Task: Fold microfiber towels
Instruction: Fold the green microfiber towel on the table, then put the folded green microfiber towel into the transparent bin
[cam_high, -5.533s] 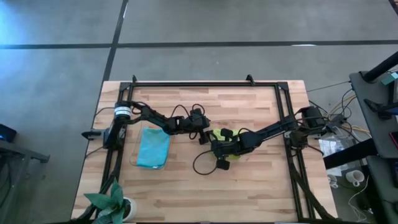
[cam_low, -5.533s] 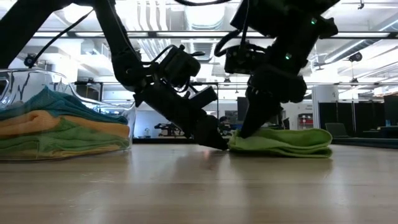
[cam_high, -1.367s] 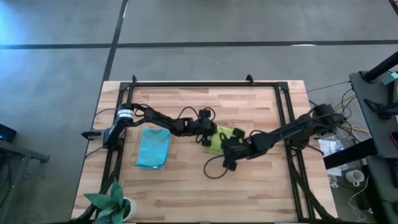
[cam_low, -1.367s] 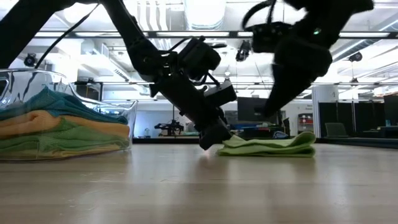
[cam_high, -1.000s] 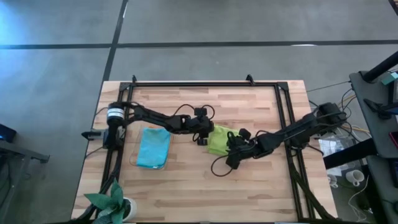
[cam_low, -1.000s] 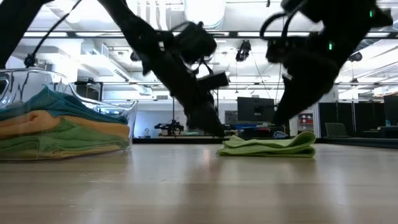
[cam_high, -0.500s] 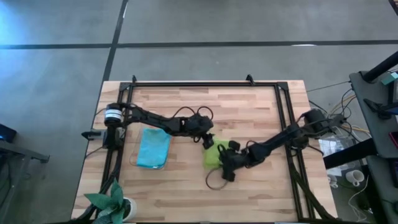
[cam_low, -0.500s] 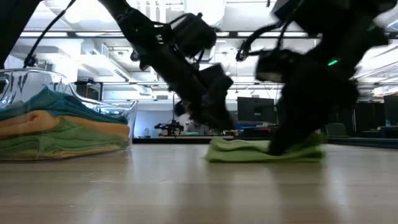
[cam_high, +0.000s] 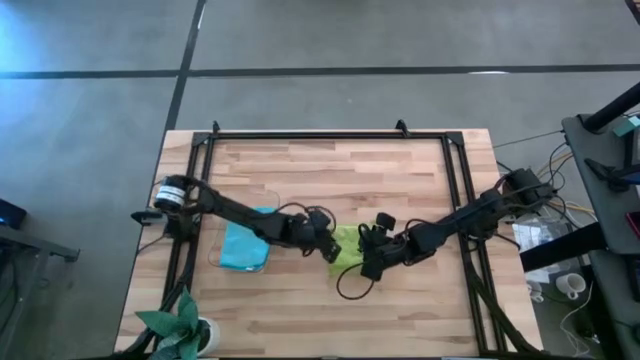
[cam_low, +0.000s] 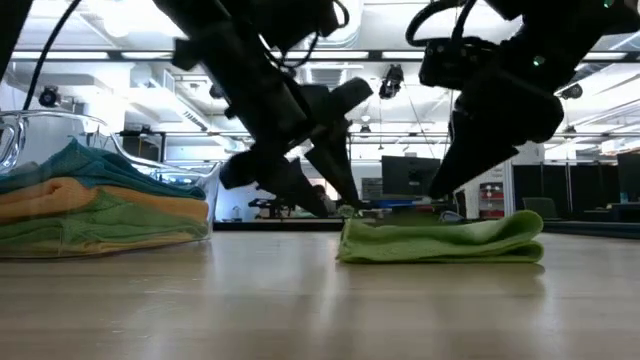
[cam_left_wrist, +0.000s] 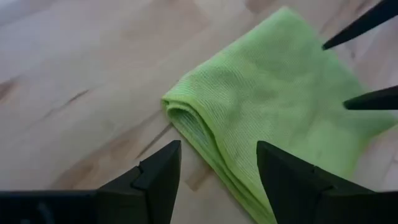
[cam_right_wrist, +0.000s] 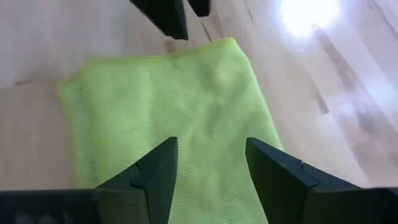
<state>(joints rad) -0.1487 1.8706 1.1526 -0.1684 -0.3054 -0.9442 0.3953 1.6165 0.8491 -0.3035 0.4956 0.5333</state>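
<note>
My left gripper grips the lime green towel (cam_left_wrist: 286, 99) by its layered edge (cam_left_wrist: 214, 154) next, beside the towel's folded corner, to get on with folding.
A folded lime green microfiber towel (cam_high: 347, 245) lies flat on the wooden table near its middle, seen side-on in the low view (cam_low: 440, 240). My left gripper (cam_high: 328, 250) hovers open over the towel's left folded corner (cam_left_wrist: 186, 115), its fingers straddling that corner in the left wrist view (cam_left_wrist: 217, 149). My right gripper (cam_high: 366, 258) stands open just above the towel's right part (cam_right_wrist: 208, 146). More folded towels, a light blue one on top, lie stacked in a clear container (cam_high: 245, 242).
The clear container (cam_low: 205, 190) with the towel stack stands left of the lime towel, close to my left arm. A potted plant (cam_high: 182, 325) stands at the near left corner. A black frame (cam_high: 330, 135) runs round the table. Bare wood lies toward the near edge.
The lime towel has slid along the table toward the near edge, still folded, under my right gripper, which has since come up off it. My left gripper has gone toward the near edge along with it and rolled about its own axis.
</note>
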